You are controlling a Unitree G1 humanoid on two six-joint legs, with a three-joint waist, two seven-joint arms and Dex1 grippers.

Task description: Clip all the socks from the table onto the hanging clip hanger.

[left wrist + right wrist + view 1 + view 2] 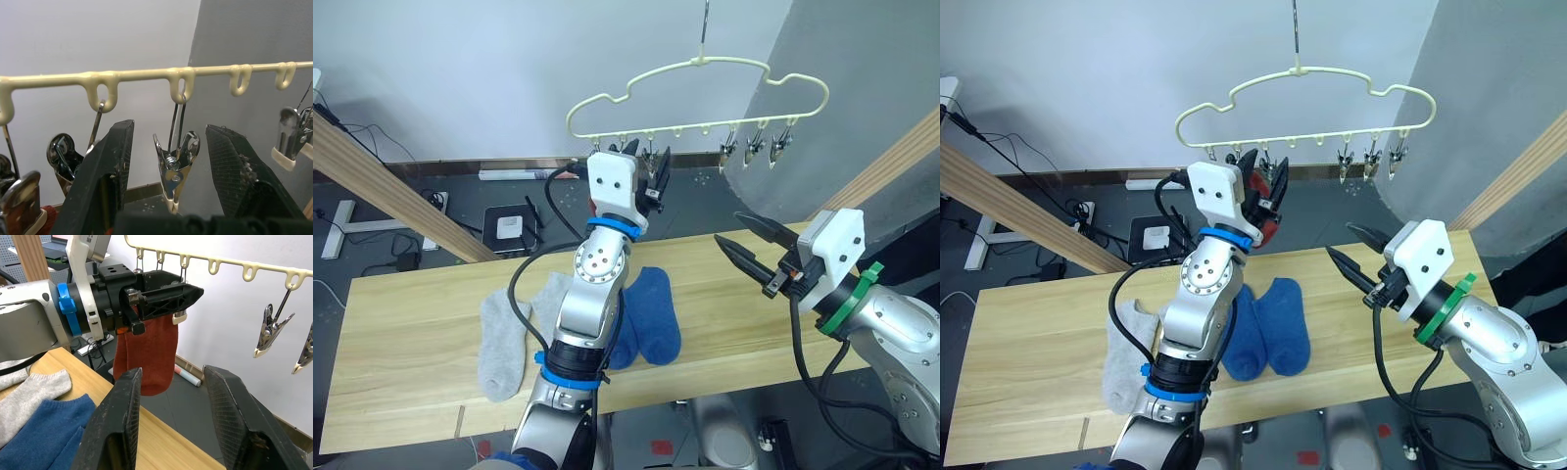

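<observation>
The silver clip has rounded metal levers and pale-tipped ends. My left gripper will pinch the clip's levers, so its pale-tipped ends stay free to grab a sock.
The pale yellow-green clip hanger hangs above the table's far edge. My left gripper is raised to its bar and stands open, with a silver clip between its fingers, untouched. Two brick red socks hang from the clips at the bar's left end, right beside that gripper. On the table lie two grey socks and two blue socks, partly behind my left arm. My right gripper hovers open and empty over the table's right part.
Three bare clips hang at the hanger's right end. Slanted wooden poles stand at the left and the right. Beyond the table, a small box and cables lie on the dark floor.
</observation>
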